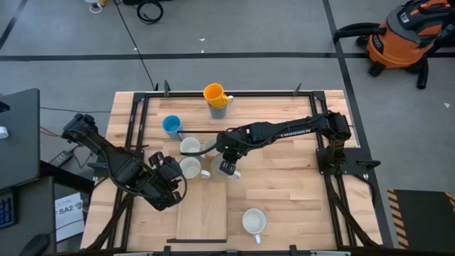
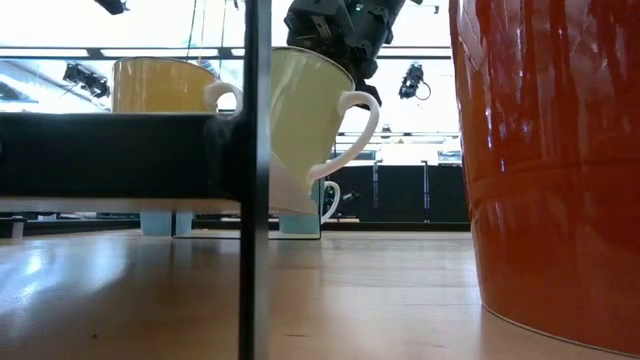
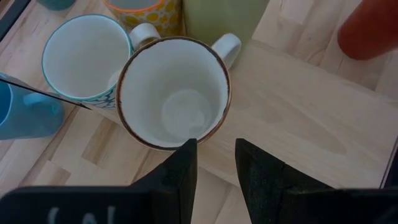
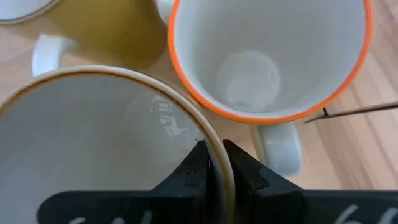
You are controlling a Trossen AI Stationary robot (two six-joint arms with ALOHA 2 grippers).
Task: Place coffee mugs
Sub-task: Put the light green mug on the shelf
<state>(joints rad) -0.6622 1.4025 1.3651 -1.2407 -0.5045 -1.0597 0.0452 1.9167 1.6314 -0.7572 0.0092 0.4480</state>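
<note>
I should open my right gripper now. The pale green mug (image 1: 221,169) sits low on the wooden board (image 1: 202,206) beside the orange-rimmed mug, so the pale green mug would stand.
My right gripper (image 4: 214,152) is shut on a pale green, brown-rimmed mug (image 2: 305,120) near the table's middle (image 1: 227,158). My left gripper (image 3: 214,146) is open at the near rim of a mustard-yellow mug with a brown rim (image 3: 174,93), which stands on its base (image 1: 190,168). Behind it stand a blue-patterned white mug (image 3: 81,56) and a bright blue mug (image 1: 171,126). A yellow mug (image 1: 214,92) sits by the far edge, touching a greyish one (image 1: 220,110). An orange mug with a white inside (image 1: 254,220) stands near the near edge. My right gripper pinches the pale green mug's rim (image 4: 217,168), one finger inside and one outside, coming from above. The mug hangs tilted below the fingers, handle (image 2: 355,135) to the side; whether its base touches the table, I cannot tell. My left gripper: one fingertip (image 3: 188,146) overlaps the mustard-yellow mug's rim; whether it touches, I cannot tell.
A black frame (image 1: 135,107) runs around the wooden table, and a dark post (image 2: 255,180) and bar stand close in the low view. A light board (image 1: 202,210) lies at the near edge. Bare wood (image 1: 284,185) lies right of the mugs.
</note>
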